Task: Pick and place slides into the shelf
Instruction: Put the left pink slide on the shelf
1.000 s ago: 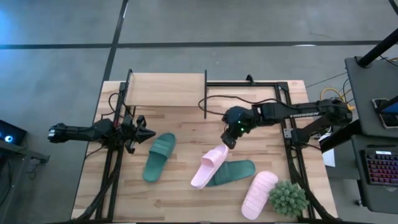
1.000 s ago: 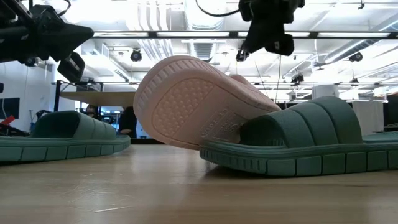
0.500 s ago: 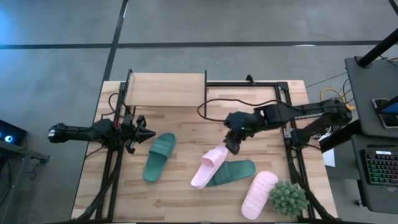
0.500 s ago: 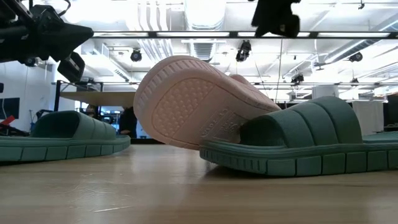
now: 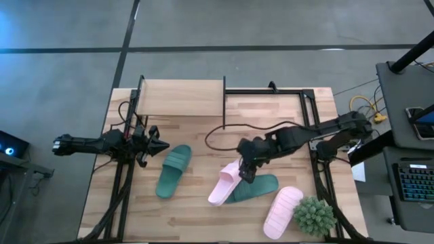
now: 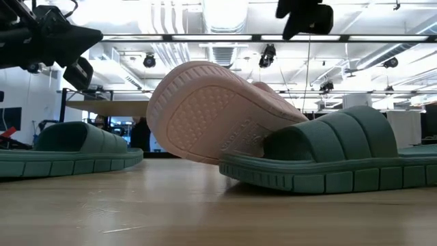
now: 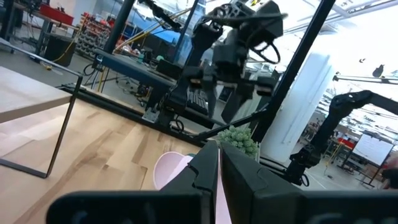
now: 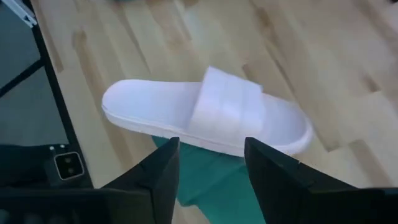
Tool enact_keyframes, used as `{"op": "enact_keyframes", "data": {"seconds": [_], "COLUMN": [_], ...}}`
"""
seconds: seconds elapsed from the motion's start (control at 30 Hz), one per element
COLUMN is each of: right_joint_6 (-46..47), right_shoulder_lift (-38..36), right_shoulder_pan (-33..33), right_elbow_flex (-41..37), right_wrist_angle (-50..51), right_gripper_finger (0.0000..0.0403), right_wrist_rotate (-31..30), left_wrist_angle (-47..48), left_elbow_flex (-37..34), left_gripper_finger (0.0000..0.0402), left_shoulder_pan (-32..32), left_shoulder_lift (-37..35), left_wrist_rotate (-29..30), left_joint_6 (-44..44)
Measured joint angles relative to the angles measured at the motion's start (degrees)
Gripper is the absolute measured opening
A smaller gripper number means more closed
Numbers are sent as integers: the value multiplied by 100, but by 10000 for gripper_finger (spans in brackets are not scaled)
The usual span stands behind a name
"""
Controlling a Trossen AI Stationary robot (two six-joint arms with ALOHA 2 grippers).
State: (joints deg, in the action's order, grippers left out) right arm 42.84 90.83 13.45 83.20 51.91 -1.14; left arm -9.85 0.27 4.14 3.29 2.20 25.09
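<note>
The right gripper grabs the slide by its wide strap point(image 5: 232, 169) next, to place the pale pink slide into the shelf point(image 5: 180, 98).
A pale pink slide point(image 5: 227, 183) lies tilted, its heel end propped on a dark teal slide point(image 5: 256, 188); the low view shows its sole point(image 6: 212, 116) raised over that teal slide point(image 6: 328, 157). My right gripper point(image 5: 245, 172) hovers just above the pink slide point(image 8: 205, 118), open point(image 8: 211, 171), touching nothing. A second teal slide point(image 5: 173, 171) lies flat at centre left and a second pink slide point(image 5: 283, 210) near the front right. The shelf point(image 5: 180, 98) stands at the far left. My left gripper point(image 5: 159, 144) waits shut at the left, above the table.
A spiky green potted plant point(image 5: 314, 215) stands at the near right corner, beside the second pink slide. Black frame rails point(image 5: 313, 135) run along both table sides. A black cable point(image 5: 224, 129) loops over the table behind the right arm.
My right gripper has moved toward the table's near edge, from behind the pink slide to right over its strap end. The slides have not moved.
</note>
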Motion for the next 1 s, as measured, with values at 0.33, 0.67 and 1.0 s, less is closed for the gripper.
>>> {"op": "enact_keyframes", "data": {"seconds": [0.33, 0.67, 1.0], "right_joint_6": [363, -197, -588], "right_shoulder_lift": [22, 188, 581], "right_shoulder_pan": [-528, -1622, -1667], "right_elbow_flex": [-547, -1467, -1690], "right_wrist_angle": [-46, -1114, -1562], "right_gripper_finger": [168, 167, 167], "right_wrist_rotate": [685, 2491, 3155], "left_wrist_angle": [-6, -6, 23], "left_elbow_flex": [0, 0, 0], "left_gripper_finger": [4, 4, 4], "left_shoulder_pan": [0, 0, 0], "left_shoulder_lift": [4, 2, -3], "left_wrist_rotate": [0, 0, 0], "left_joint_6": [0, 0, 1]}}
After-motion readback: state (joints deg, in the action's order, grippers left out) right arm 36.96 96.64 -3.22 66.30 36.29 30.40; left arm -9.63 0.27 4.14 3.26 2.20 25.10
